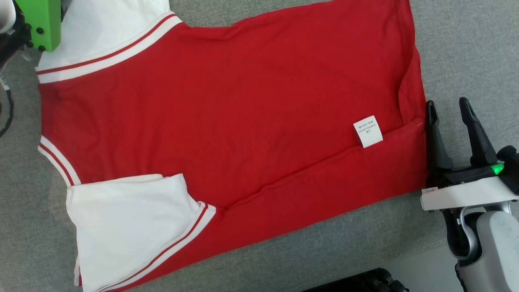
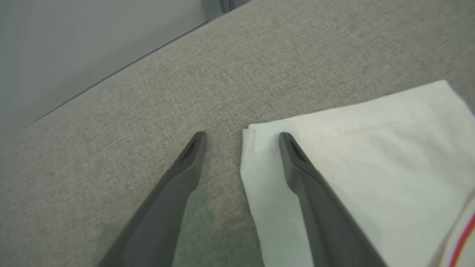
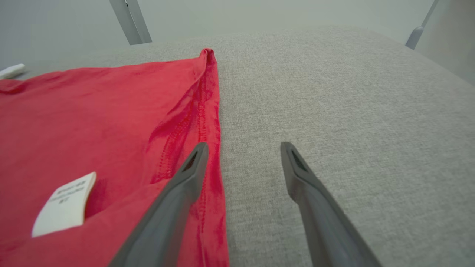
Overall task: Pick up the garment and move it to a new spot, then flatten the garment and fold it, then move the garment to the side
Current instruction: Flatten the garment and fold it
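Observation:
Next, the right gripper grips the red body [image 3: 102, 102] by its hem corner [image 3: 207, 53]. Then I fold the jersey lengthwise.
The garment [image 1: 227, 113], a red jersey with white sleeves and striped trim, lies spread on the grey fabric surface [image 1: 466, 48], a small white tag [image 1: 367, 131] showing near its right hem. My right gripper [image 1: 448, 109] stands open at the hem's right edge; in the right wrist view one finger [image 3: 185, 178] rests over the red hem [image 3: 207, 122] and the other over bare fabric. My left gripper [image 2: 243, 139] is open at the corner of a white sleeve [image 2: 363, 148], one finger over the sleeve, the other over the grey surface. Nothing is held.
The left arm's green housing [image 1: 42, 22] sits at the head view's top left by the upper sleeve. The surface's near edge [image 1: 405, 259] runs at the lower right, with a dark part of my base [image 1: 365, 282] below. Metal legs [image 3: 130, 20] stand beyond the far edge.

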